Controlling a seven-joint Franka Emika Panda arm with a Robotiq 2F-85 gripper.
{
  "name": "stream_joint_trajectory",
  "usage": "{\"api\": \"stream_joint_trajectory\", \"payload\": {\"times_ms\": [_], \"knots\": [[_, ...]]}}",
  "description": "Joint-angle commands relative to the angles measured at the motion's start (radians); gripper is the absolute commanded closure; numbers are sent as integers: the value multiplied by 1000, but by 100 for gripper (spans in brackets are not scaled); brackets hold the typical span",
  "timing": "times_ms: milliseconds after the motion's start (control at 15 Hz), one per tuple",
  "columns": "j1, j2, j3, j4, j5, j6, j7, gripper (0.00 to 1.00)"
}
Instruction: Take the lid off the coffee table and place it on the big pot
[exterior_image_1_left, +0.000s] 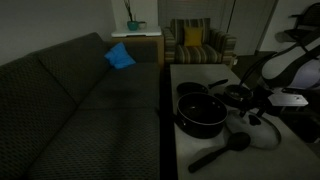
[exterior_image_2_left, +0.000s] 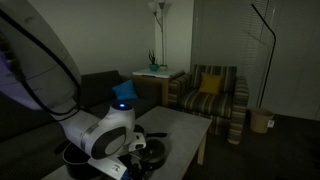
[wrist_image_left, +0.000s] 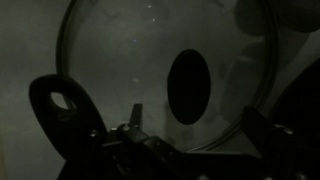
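Observation:
The lid needs to go on the big pot (exterior_image_1_left: 202, 118), so my gripper next has to grab it by its dark middle knob and leave the lid's rim free.
The clear-glass lid (exterior_image_1_left: 258, 133) lies flat on the coffee table (exterior_image_1_left: 190, 75) near its front corner, beside the big pot (exterior_image_1_left: 202, 118). In the wrist view the lid (wrist_image_left: 120, 60) fills the picture, with its dark knob (wrist_image_left: 188, 87) in the middle. My gripper (wrist_image_left: 165, 135) is open just above the lid, its two fingers spread wide, and the knob lies ahead of the gap between them. In an exterior view my gripper (exterior_image_1_left: 262, 114) hangs right over the lid. In an exterior view my arm (exterior_image_2_left: 100, 135) hides the lid.
A black long-handled spoon (exterior_image_1_left: 215, 152) lies in front of the big pot. A shallower pan (exterior_image_1_left: 198, 89) and a small saucepan (exterior_image_1_left: 238, 96) stand behind it. A dark sofa (exterior_image_1_left: 70, 110) runs along the table. An armchair (exterior_image_2_left: 212, 95) stands beyond.

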Motion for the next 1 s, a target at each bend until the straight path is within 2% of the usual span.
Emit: {"api": "stream_joint_trajectory", "payload": {"times_ms": [0, 933], "knots": [[21, 0, -29, 8, 28, -47, 30, 0], [2, 3, -12, -16, 52, -36, 22, 0]]}}
